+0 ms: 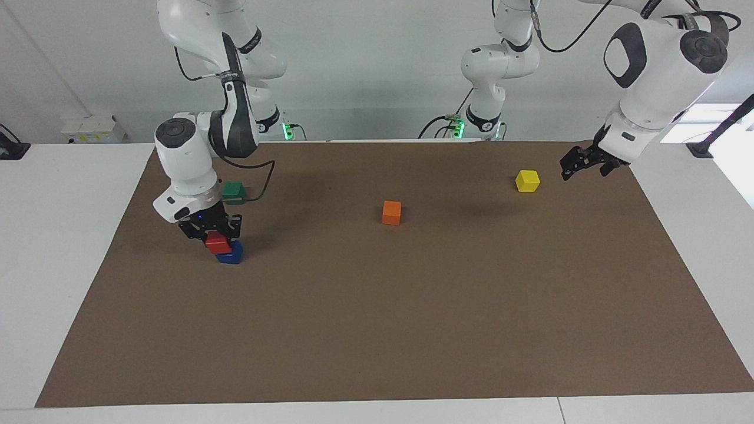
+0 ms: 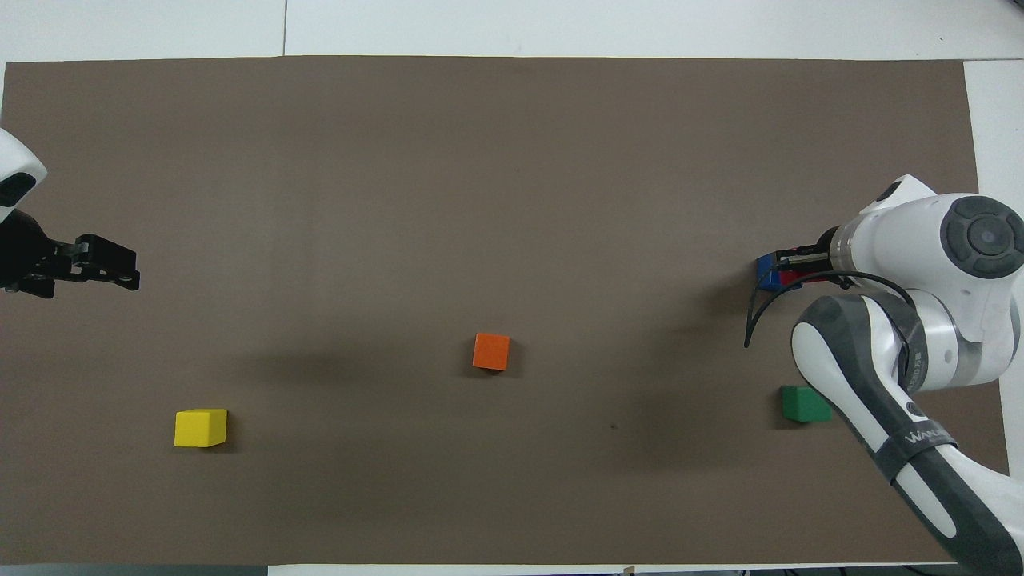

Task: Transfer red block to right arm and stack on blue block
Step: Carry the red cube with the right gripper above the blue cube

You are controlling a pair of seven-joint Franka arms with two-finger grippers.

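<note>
My right gripper opens next, since in the overhead view the red block (image 2: pixel 792 278) sits over the blue block (image 2: pixel 767 272), so the red block would stand.
The red block (image 1: pixel 217 242) is held in my right gripper (image 1: pixel 215 237), whose fingers are shut on it. It sits right at the top of the blue block (image 1: pixel 231 255), partly overlapping it; I cannot tell whether they touch. In the overhead view the right wrist hides most of both, leaving only a sliver of the red block (image 2: pixel 792 278) and the edge of the blue block (image 2: pixel 767 272). My left gripper (image 1: pixel 582 164) is open and empty, raised over the mat's edge at the left arm's end, beside the yellow cube. It also shows in the overhead view (image 2: pixel 112 266).
A green cube (image 1: pixel 234 190) lies just nearer to the robots than the blue block, by the right wrist. An orange cube (image 1: pixel 391 212) lies mid-mat. A yellow cube (image 1: pixel 527 180) lies toward the left arm's end. A brown mat (image 1: pixel 377 330) covers the table.
</note>
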